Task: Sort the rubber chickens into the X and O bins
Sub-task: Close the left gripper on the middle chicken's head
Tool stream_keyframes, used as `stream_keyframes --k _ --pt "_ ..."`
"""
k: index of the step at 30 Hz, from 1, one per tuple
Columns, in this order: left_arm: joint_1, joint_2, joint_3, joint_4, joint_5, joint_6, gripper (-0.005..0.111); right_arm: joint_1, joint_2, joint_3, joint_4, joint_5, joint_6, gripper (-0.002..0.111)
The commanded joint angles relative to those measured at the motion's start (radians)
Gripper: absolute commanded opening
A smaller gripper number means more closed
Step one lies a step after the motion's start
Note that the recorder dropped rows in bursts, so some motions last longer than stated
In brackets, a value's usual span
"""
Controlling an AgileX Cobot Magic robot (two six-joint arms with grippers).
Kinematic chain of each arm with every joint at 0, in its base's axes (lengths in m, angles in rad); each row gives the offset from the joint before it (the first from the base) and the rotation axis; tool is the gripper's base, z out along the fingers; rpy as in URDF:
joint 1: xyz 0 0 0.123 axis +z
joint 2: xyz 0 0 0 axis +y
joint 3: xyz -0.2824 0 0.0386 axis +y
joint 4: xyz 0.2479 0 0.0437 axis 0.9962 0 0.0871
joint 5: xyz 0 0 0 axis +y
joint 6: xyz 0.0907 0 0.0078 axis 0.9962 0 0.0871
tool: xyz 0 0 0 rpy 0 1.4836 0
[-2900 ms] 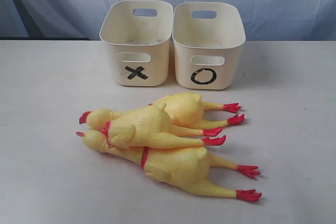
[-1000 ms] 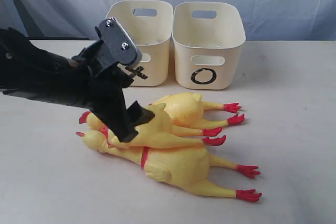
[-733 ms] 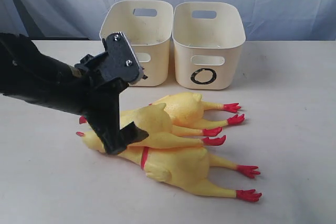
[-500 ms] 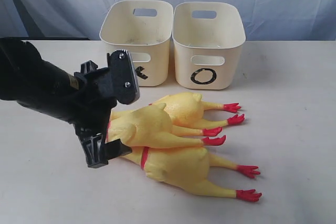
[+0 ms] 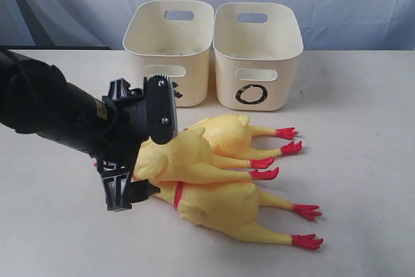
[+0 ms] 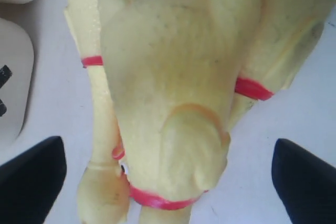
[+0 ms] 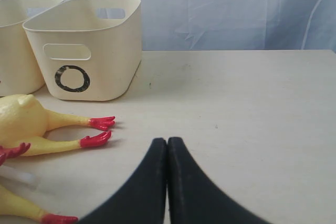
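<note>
My left gripper grabs the top rubber chicken's body near the red collar (image 6: pixel 169 161) next, to sort the top rubber chicken into the X bin (image 6: pixel 13 85).
The yellow rubber chickens lie in a pile in front of the bins, red feet pointing right. A smaller chicken (image 5: pixel 185 157) rests on top, between a large one (image 5: pixel 220 205) in front and another (image 5: pixel 227 133) behind. My left gripper (image 5: pixel 139 154) is open wide and straddles the pile's head end. In the left wrist view the top chicken (image 6: pixel 173 93) sits between the fingers (image 6: pixel 29 182), which do not touch it. The X bin (image 5: pixel 170 50) and O bin (image 5: pixel 257 53) stand side by side behind. My right gripper (image 7: pixel 167 141) is shut and empty, well above the table.
The black left arm (image 5: pixel 45 108) reaches in from the left edge and covers most of the X mark. Blue cloth hangs behind the bins. In the right wrist view, red chicken feet (image 7: pixel 97 124) lie left of the fingers, with the O bin (image 7: pixel 86 45) beyond them.
My left gripper has come in from the left and down to the pile's head end, its jaws already open wide. The chickens and bins have not moved.
</note>
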Motion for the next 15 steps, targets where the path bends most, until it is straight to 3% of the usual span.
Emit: stream_keyframes --k 1,15 --pt "-0.017 0.046 -0.003 0.0 -0.063 0.002 0.099 -0.003 -0.005 0.003 0.002 -0.012 -0.001 0.0" --pt "-0.017 0.117 -0.003 0.002 -0.152 0.004 0.099 -0.003 -0.005 0.003 -0.002 -0.012 -0.001 0.0"
